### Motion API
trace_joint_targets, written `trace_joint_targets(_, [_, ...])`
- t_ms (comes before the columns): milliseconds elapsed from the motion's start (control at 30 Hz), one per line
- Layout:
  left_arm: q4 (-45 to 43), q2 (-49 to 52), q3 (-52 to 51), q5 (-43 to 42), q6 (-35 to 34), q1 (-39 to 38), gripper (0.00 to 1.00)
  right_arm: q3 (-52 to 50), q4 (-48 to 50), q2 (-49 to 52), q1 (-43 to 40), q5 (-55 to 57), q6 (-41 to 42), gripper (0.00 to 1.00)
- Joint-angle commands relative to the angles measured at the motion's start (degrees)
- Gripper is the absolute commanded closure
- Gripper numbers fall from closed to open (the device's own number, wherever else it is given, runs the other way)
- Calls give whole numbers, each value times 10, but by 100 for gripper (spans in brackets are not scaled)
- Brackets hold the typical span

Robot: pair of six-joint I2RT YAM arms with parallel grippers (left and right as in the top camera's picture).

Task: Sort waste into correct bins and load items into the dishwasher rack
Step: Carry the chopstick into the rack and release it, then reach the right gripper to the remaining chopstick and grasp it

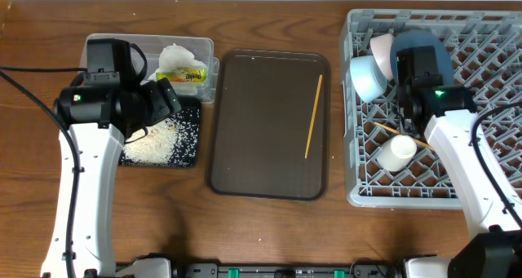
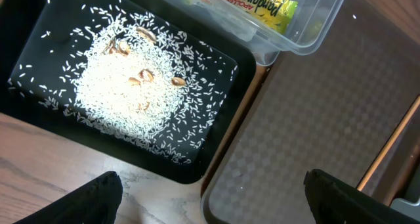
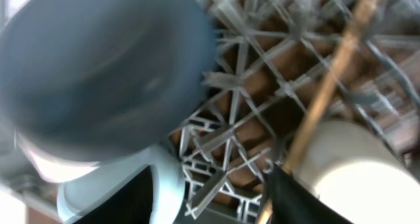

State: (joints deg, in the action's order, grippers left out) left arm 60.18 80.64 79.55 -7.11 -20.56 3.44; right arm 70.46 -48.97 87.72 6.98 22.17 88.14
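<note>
My right gripper grabs the chopstick between its ends on the brown tray next, to lay it lengthwise in the dishwasher rack (image 1: 489, 33).
The dishwasher rack (image 1: 489, 33) at the right holds a light-blue bowl (image 1: 367, 78), a white bowl (image 1: 381, 46), a dark-blue plate (image 1: 440, 50), a white cup (image 1: 397, 152) and one chopstick (image 1: 400, 133). My right gripper (image 1: 408, 115) hangs over that chopstick (image 3: 335, 73), open, with only rack lattice (image 3: 249, 119) between its fingers (image 3: 210, 198); the stick runs along the right finger. A second chopstick (image 1: 314, 115) lies on the brown tray (image 1: 261, 123). My left gripper (image 1: 167, 99) is wide open and empty (image 2: 213, 198) above the black tray's (image 2: 39, 27) corner and its rice (image 2: 131, 92).
The clear tub (image 1: 208, 46) at the back left holds a crumpled napkin (image 1: 175, 58) and a yellow-green wrapper (image 1: 189, 76). It touches the black tray (image 1: 188, 147), which sits right beside the brown tray. Bare wood shows along the table's front edge.
</note>
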Motion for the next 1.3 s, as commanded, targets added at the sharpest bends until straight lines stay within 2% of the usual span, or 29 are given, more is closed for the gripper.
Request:
trace_joint_targets(0, [2, 6, 10, 3, 6, 2, 9, 4, 34, -7, -1, -25, -244, 37])
trace_joint_targets(67, [2, 6, 10, 3, 6, 2, 9, 13, 68, -20, 1, -91, -394, 40])
trace_joint_targets(133, [2, 6, 10, 3, 6, 2, 9, 19, 114, -37, 8, -204, -564, 49])
trace_joint_targets(200, [2, 6, 10, 3, 6, 2, 9, 24, 129, -50, 19, -280, -626, 1])
trace_joint_targets(400, [2, 6, 10, 3, 6, 2, 9, 22, 120, -50, 95, -295, -599, 1])
trace_joint_targets(533, [2, 6, 10, 3, 6, 2, 9, 22, 121, -6, 167, -225, -564, 1])
trace_joint_targets(633, [2, 6, 10, 3, 6, 2, 8, 28, 116, 38, 199, -218, -559, 1])
trace_joint_targets(767, [2, 6, 10, 3, 6, 2, 9, 94, 31, 116, 211, -220, -566, 2])
trace_joint_targets(900, [2, 6, 10, 3, 6, 2, 9, 191, -71, 209, 212, -221, -596, 11])
trace_joint_targets(967, [2, 6, 10, 3, 6, 2, 9, 228, -92, 251, 218, -222, -596, 21])
trace_joint_targets(1067, [2, 6, 10, 3, 6, 2, 9, 240, -80, 284, 228, -222, -585, 46])
trace_joint_targets(1133, [2, 6, 10, 3, 6, 2, 9, 240, -74, 303, 230, -219, -564, 58])
trace_joint_targets(1200, [2, 6, 10, 3, 6, 2, 9, 240, -75, 320, 230, -216, -551, 65])
trace_joint_targets(1267, [2, 6, 10, 3, 6, 2, 9, 240, -79, 337, 230, -205, -544, 67])
